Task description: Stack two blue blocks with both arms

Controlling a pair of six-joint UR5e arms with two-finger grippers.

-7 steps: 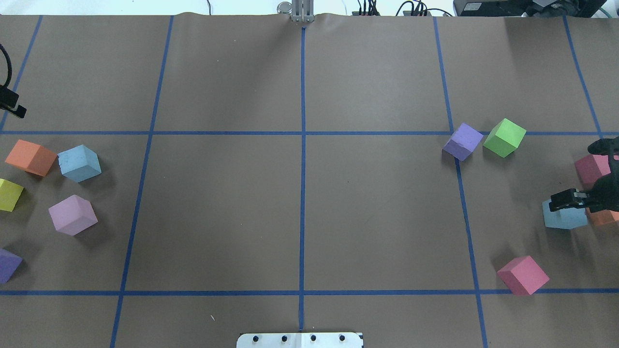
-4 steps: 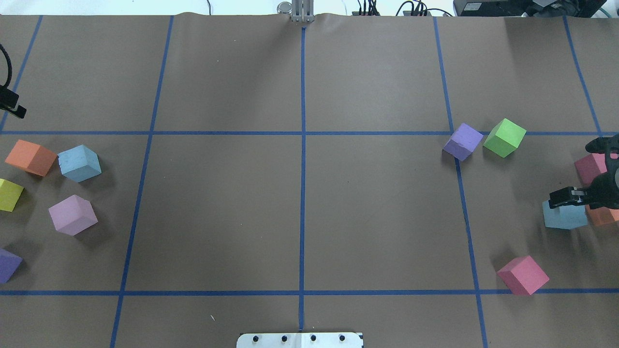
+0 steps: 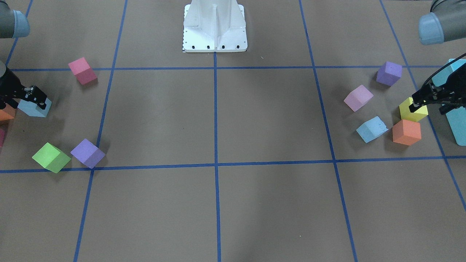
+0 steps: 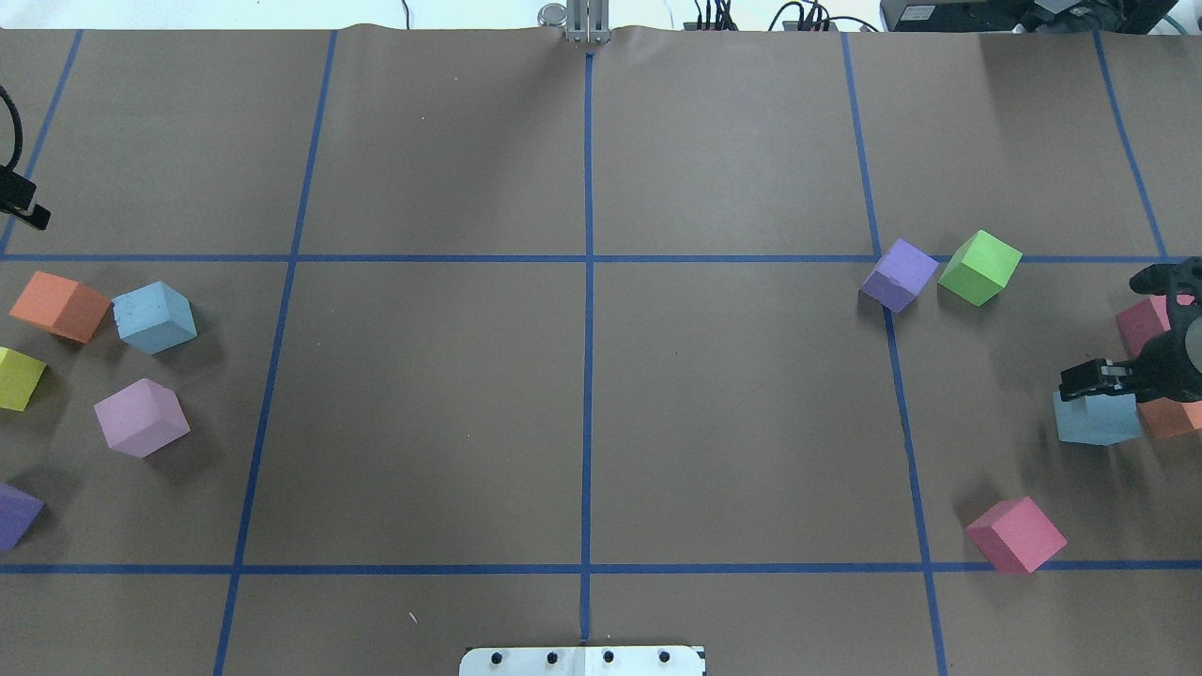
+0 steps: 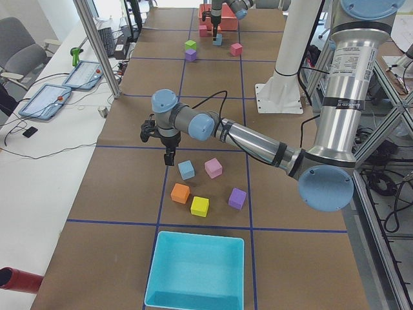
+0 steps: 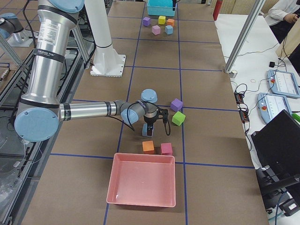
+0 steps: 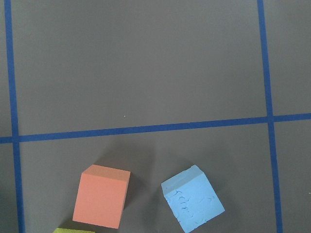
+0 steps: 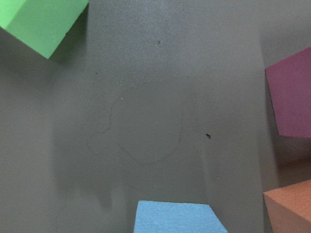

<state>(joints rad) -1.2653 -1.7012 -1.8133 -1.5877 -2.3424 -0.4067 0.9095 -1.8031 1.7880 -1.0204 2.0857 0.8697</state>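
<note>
My right gripper grips the pale blue block by its opposite sides next, to start the stack.
One blue block [image 4: 153, 317] [image 3: 371, 129] with a pitted face [image 7: 193, 204] lies on the robot's left side, beside an orange cube [image 4: 58, 305]. My left gripper [image 3: 415, 103] [image 4: 28, 211] hangs open above the table near a yellow cube [image 3: 413, 112], apart from that block. The other blue block [image 4: 1094, 420] [image 3: 34, 108] [image 8: 177, 217] rests on the table at the far right. My right gripper [image 4: 1089, 380] [image 3: 36, 99] stands open directly over it, fingers at its top. Whether the fingers touch it is unclear.
Lilac [image 4: 141, 416] and purple [image 4: 14, 514] cubes lie near the left block, with a teal bin [image 5: 193, 271] beyond. Magenta [image 4: 1144, 324], orange [image 4: 1169, 418], pink [image 4: 1016, 533], green [image 4: 979, 267] and purple [image 4: 900, 274] cubes surround the right block. A pink tray [image 6: 140, 185] sits past them.
My right gripper has shifted slightly over the right blue block, which has stayed put. The left gripper has not moved.
</note>
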